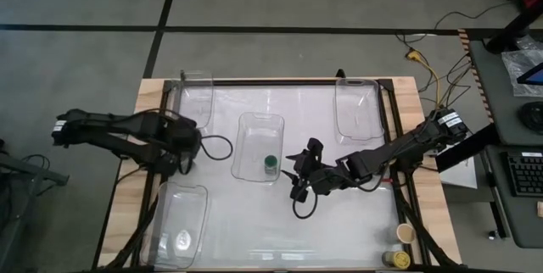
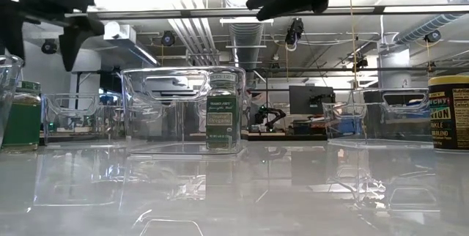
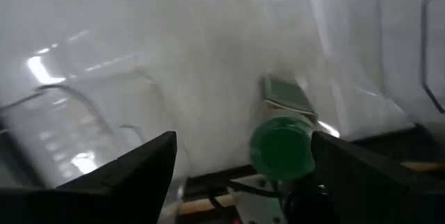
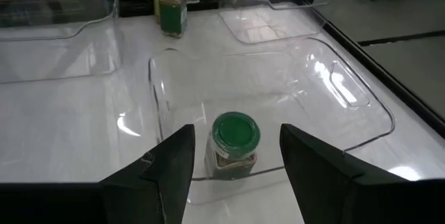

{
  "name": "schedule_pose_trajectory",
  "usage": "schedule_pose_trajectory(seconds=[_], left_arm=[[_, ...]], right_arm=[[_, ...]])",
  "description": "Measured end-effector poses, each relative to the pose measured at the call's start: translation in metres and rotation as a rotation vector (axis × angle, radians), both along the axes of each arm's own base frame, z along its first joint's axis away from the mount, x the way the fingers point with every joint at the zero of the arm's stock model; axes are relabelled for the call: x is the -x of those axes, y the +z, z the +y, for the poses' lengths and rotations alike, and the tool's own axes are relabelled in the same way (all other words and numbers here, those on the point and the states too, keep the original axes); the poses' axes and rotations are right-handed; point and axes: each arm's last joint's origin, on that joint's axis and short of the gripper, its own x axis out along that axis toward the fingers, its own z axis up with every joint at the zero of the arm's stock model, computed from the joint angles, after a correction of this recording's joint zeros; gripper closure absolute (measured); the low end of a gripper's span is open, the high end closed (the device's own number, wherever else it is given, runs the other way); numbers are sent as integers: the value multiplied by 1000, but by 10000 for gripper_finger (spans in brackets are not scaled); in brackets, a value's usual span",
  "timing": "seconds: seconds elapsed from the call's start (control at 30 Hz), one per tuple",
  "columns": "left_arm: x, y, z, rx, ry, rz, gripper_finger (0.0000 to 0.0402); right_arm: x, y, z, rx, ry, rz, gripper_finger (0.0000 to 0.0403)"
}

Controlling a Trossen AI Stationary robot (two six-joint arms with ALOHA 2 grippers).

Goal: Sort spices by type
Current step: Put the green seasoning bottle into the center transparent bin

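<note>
Next, my left gripper grabs this spice jar by its green lid to sort it into the clear middle bin.
One green-lidded spice jar stands upright inside the clear middle bin, also in the right wrist view and the low view. My right gripper is open, raised above the table beside that bin's right wall, its fingers framing the jar from a distance. A second green-lidded jar stands upright at the table's left edge. My left gripper hangs open above it; the arm hides this jar in the high view.
Clear bins stand at the far left, far right and near left. A tan-lidded jar and a yellow-lidded jar stand at the near right corner. Open table lies between the middle bin and the near edge.
</note>
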Motion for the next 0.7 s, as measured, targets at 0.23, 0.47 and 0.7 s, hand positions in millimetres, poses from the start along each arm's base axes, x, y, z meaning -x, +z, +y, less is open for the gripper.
schedule_pose_trajectory(seconds=[0.23, 0.47, 0.7], left_arm=[[-5, -15, -1, 23, -21, 88, 86], [-7, -29, -5, 37, -31, 170, 86], [-9, -36, -5, 34, -57, 208, 86]], right_arm=[[1, -2, 0, 0, -1, 4, 202], [1, -2, 0, 0, -2, 4, 206], [0, -2, -3, -7, -14, 1, 208]])
